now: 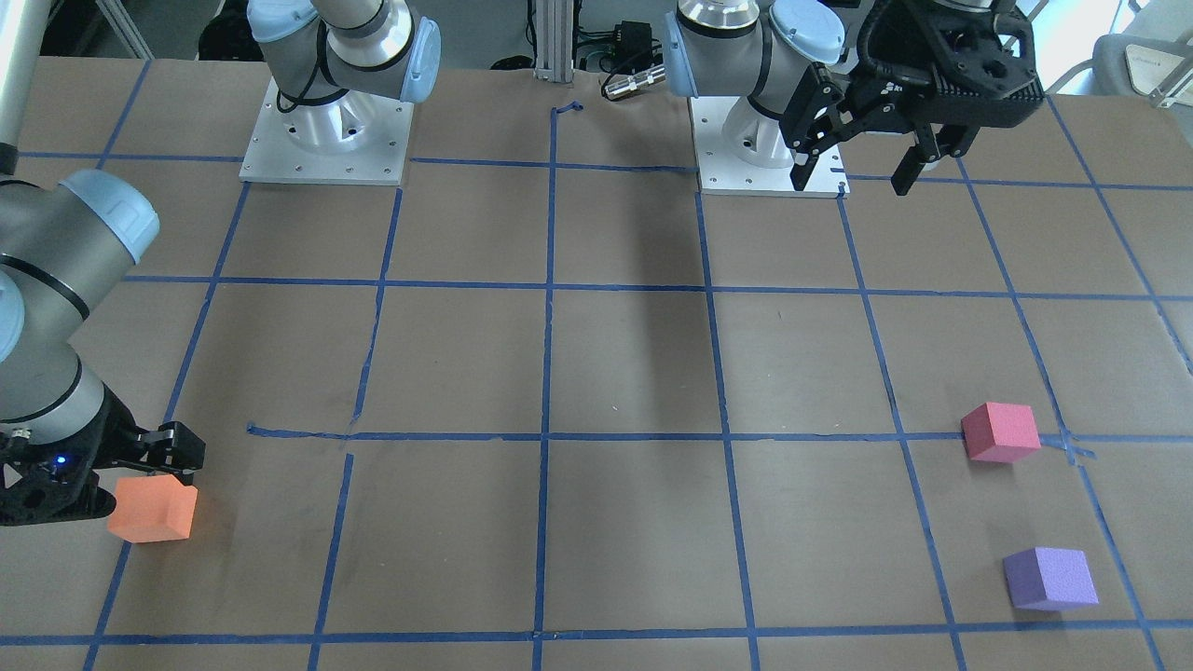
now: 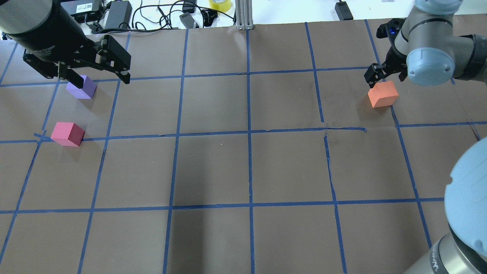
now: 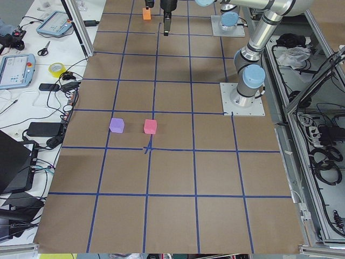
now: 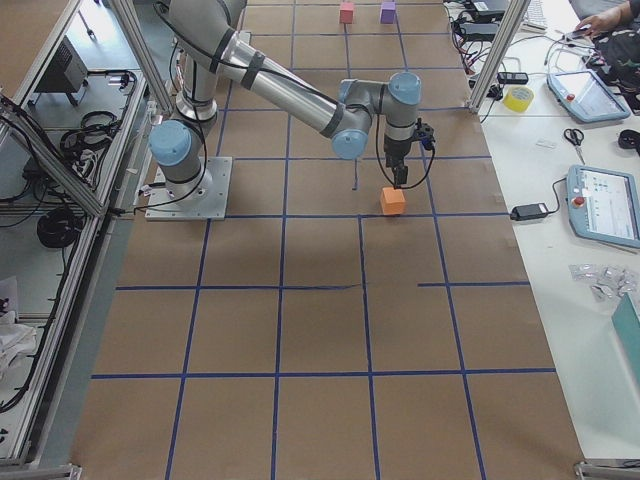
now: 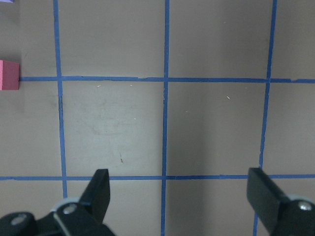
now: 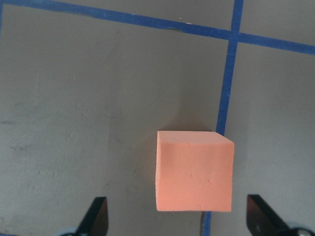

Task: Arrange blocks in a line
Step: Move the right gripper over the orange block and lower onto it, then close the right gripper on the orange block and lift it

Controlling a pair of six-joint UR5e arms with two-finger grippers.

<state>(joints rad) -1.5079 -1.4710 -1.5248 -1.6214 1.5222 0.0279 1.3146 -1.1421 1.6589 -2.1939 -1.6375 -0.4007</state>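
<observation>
I need to take hold of the orange block (image 2: 382,94) by two opposite sides with my right gripper next, so I can set it in line with the other blocks.
The orange block (image 2: 382,94) lies at the far right of the table, at the left in the front view (image 1: 154,510). My right gripper (image 2: 374,74) hangs open just above it. In the right wrist view the orange block (image 6: 194,170) sits between the spread fingers (image 6: 98,216), untouched. The purple block (image 2: 81,89) and the pinkish-red block (image 2: 68,134) lie apart at the far left. My left gripper (image 2: 102,80) is open and empty, raised well above the table. The left wrist view shows the pinkish-red block (image 5: 9,75) at its left edge.
Brown paper with a blue tape grid (image 2: 249,131) covers the table. Cables, a tape roll (image 2: 220,3) and power bricks lie past the far edge. Both arm bases (image 1: 326,140) stand at the robot's side of the table.
</observation>
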